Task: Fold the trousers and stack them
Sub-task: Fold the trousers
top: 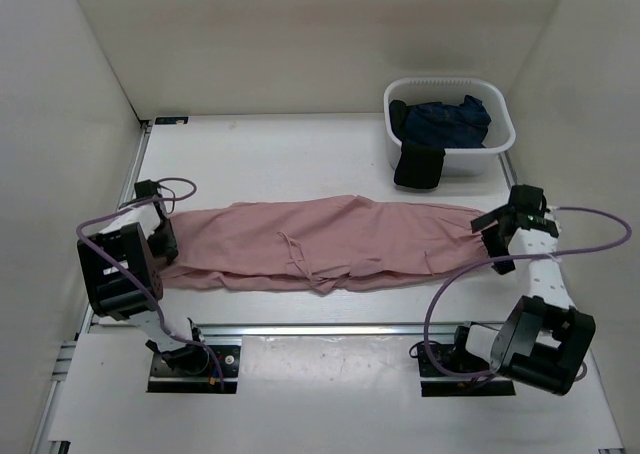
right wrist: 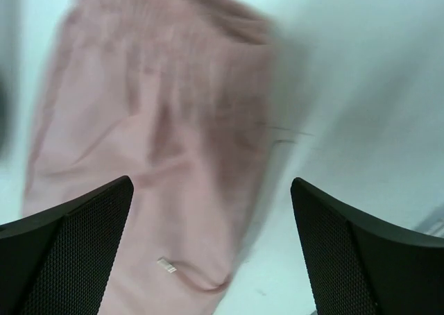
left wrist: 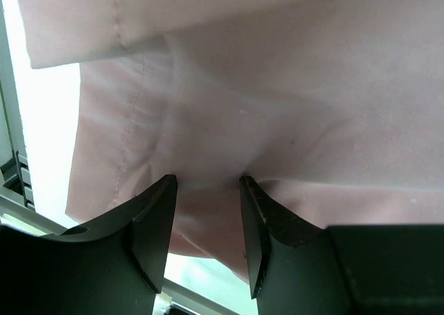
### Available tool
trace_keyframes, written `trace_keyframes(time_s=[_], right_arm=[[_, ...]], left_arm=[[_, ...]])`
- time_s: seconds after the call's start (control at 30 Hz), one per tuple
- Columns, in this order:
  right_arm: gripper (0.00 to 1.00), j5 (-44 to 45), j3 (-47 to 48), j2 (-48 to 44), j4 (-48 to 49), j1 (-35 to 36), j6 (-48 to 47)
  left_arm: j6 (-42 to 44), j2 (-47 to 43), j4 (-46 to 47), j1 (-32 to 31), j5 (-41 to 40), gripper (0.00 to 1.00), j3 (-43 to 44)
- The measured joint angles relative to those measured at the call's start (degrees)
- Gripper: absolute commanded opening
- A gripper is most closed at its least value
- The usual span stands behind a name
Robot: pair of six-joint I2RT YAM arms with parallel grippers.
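The dusty-pink trousers (top: 330, 239) need to be grabbed next by the gathered end edge (top: 482, 237) with my right gripper, opposite my left gripper. I will fold that end over then.
The dusty-pink trousers (top: 330, 239) lie stretched left to right across the middle of the table, with a thin drawstring (top: 300, 254) loose on top. My left gripper (top: 165, 242) sits at their left end. In the left wrist view its jaws (left wrist: 208, 180) stand apart over the pink cloth (left wrist: 277, 86) and pinch nothing, and creases run near the tips. My right gripper (top: 493, 229) hovers at the right end. In the right wrist view it (right wrist: 211, 190) stands wide open above the cloth edge (right wrist: 159, 121) and holds nothing. A cord tip (right wrist: 166, 265) lies below it.
A white basket (top: 450, 82) stands at the back right, holding a dark navy garment (top: 450, 119), and a black cloth (top: 418, 166) hangs over its front wall. Side walls close in the table on the left and right. A metal rail (top: 320, 329) runs along the near edge.
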Motion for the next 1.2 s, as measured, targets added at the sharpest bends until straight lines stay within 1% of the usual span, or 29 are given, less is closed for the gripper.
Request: trace_keyframes(time_s=[0.07,0.13,0.23,0.3,0.33,0.4,0.43,0.5,0.53,0.7,0.8,0.83,0.9,0.93,1.03,1.07,1.13,1.2], right_arm=[[0.99,-0.4,-3.2,-0.7,0.7,-2.7,0.2],[0.99,-1.2,-5.4,1.1,2.4,-4.2,0.1],[0.99,-2.5,-6.1,8.0,6.8,-5.8,0.0],[0.94,-3.7,-5.7,12.7,9.6,-6.4,-0.3],[0.82,-4.5,-4.8,13.9,11.1,-6.6,-0.3],[0.62,-5.5,-3.0,16.5,13.0,-6.8,0.0],[0.35,-6.0,-2.5,17.5,14.3,-6.9,0.4],[0.14,-7.2,-2.3,19.5,16.9,-7.1,1.7],[0.0,-7.9,-2.4,20.0,18.3,-7.3,2.4],[0.0,-9.3,-2.7,20.1,19.6,-8.9,3.6],[0.0,-6.8,-2.0,18.6,17.0,-9.1,0.7],[0.0,-4.1,-0.7,17.6,14.4,-8.3,-1.3],[0.0,2.0,3.5,15.0,10.0,-4.0,-5.1],[0.0,4.9,6.1,13.8,8.4,-0.5,-6.8],[0.0,14.8,14.9,10.7,7.2,16.3,-10.7],[0.0,17.8,16.5,9.9,7.1,21.8,-11.0],[0.0,23.1,18.5,8.9,6.5,35.2,-10.2],[0.0,27.5,20.0,9.8,4.2,47.4,-8.2]], left_arm=[[0.0,-0.2,-0.2,0.0,0.1,0.53,-0.2],[0.0,-0.2,-0.2,0.0,0.1,0.53,-0.2],[0.0,-0.2,-0.3,0.0,0.1,0.55,-0.4],[0.0,-0.6,-0.3,0.0,0.1,0.55,-0.7],[0.0,-0.9,-0.3,0.0,0.1,0.55,-1.0],[0.0,-1.7,-0.4,0.0,0.1,0.55,-1.8],[0.0,-2.0,-0.4,0.0,0.1,0.56,-2.2],[0.0,-2.6,-0.7,0.0,0.0,0.56,-2.7],[0.0,-2.7,-0.8,0.0,0.0,0.56,-2.8],[0.0,-3.1,-2.3,0.0,0.2,0.57,-3.0],[0.0,-3.1,-3.7,0.0,0.9,0.58,-2.8],[0.0,-3.1,-4.1,0.0,1.2,0.58,-2.8],[-0.1,-3.1,-4.9,-0.3,1.8,0.58,-2.8],[-0.2,-3.1,-5.2,-0.3,2.0,0.58,-2.8],[-0.2,-3.1,-5.9,-1.1,2.1,0.58,-2.5],[-0.2,-3.1,-6.1,-1.6,2.1,0.58,-2.4],[-0.2,-3.0,-6.4,-3.0,2.1,0.58,-2.1],[-0.2,-2.9,-6.6,-4.2,2.2,0.58,-1.8]])
